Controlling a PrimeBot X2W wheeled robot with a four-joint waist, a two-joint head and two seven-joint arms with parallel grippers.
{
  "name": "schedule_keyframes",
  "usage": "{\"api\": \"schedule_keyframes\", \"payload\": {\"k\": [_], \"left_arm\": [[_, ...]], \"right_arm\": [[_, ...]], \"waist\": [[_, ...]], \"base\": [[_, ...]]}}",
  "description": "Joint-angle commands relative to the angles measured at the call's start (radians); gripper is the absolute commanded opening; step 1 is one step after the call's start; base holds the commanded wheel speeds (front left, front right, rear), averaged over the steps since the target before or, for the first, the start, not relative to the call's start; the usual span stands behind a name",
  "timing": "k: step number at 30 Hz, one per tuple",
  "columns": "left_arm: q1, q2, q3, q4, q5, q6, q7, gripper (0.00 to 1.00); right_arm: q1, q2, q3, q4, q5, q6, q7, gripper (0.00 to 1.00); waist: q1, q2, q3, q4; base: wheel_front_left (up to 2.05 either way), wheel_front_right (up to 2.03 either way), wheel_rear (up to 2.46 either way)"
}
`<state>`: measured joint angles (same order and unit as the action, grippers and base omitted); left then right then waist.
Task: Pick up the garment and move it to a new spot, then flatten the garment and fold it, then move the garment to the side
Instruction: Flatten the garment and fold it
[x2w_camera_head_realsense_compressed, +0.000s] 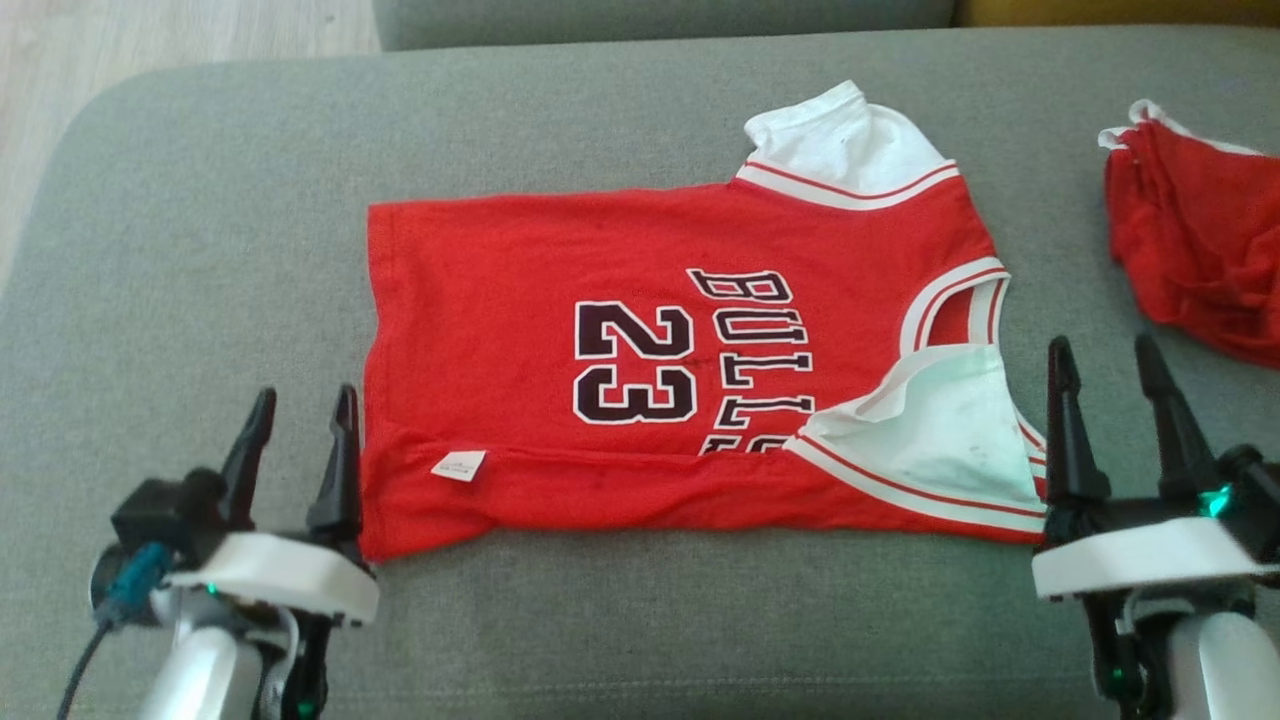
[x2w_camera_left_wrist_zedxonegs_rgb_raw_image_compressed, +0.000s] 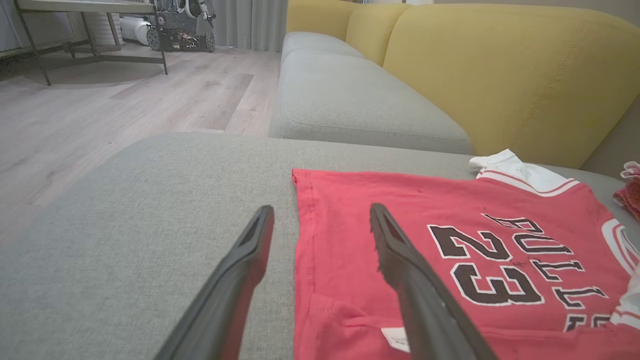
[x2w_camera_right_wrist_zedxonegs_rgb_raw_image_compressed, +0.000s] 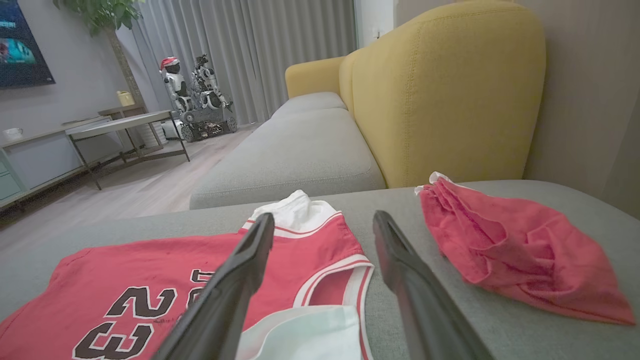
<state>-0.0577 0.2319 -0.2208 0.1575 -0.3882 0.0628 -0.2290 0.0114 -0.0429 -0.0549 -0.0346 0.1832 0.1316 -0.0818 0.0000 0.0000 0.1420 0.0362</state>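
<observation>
I will next fold the open long side of the jersey over the black 23. For that, I will grab the jersey with my left gripper by its flat hem corner.
The garment is a red jersey with white sleeves and a black "23" and "BULLS" print. It lies spread on the grey cushion, its near long edge folded over. My left gripper stands open at the jersey's near left corner, nothing between its fingers. In the left wrist view the open left gripper straddles the hem of the garment. My right gripper is open just right of the near white sleeve. In the right wrist view the right gripper points over the collar end of the garment.
A second red garment lies bunched at the cushion's right end, also the red heap in the right wrist view. A yellow sofa back rises behind. Wooden floor lies off the cushion's left edge.
</observation>
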Motion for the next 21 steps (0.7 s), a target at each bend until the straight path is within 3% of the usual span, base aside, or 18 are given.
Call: {"api": "schedule_keyframes", "payload": {"k": [1, 11, 18, 21], "left_arm": [[-0.064, 0.028, 0.035, -0.036, 0.009, 0.001, 0.003, 1.0], [-0.288, 0.059, 0.062, 0.021, -0.059, -0.061, 0.08, 1.0], [-0.49, 0.104, 0.069, 0.189, -0.125, -0.147, 0.149, 1.0], [-0.533, 0.12, 0.063, 0.248, -0.145, -0.164, 0.171, 1.0]], "right_arm": [[-0.042, -0.007, 0.024, -0.047, -0.001, -0.001, 0.001, 1.0], [-0.103, -0.007, 0.037, -0.092, 0.008, -0.001, 0.011, 1.0], [-0.173, -0.007, 0.073, -0.096, 0.015, -0.001, 0.0, 1.0], [-0.187, -0.007, 0.082, -0.088, 0.02, -0.001, -0.009, 1.0]], "waist": [[0.0, 0.0, 0.011, 0.004], [0.0, 0.0, 0.156, -0.013], [0.0, 0.0, 0.277, -0.048], [0.0, 0.0, 0.299, -0.058]], "base": [[0.0, 0.0, 0.0], [0.0, 0.0, 0.0], [0.0, 0.0, 0.0], [0.0, 0.0, 0.0]]}}
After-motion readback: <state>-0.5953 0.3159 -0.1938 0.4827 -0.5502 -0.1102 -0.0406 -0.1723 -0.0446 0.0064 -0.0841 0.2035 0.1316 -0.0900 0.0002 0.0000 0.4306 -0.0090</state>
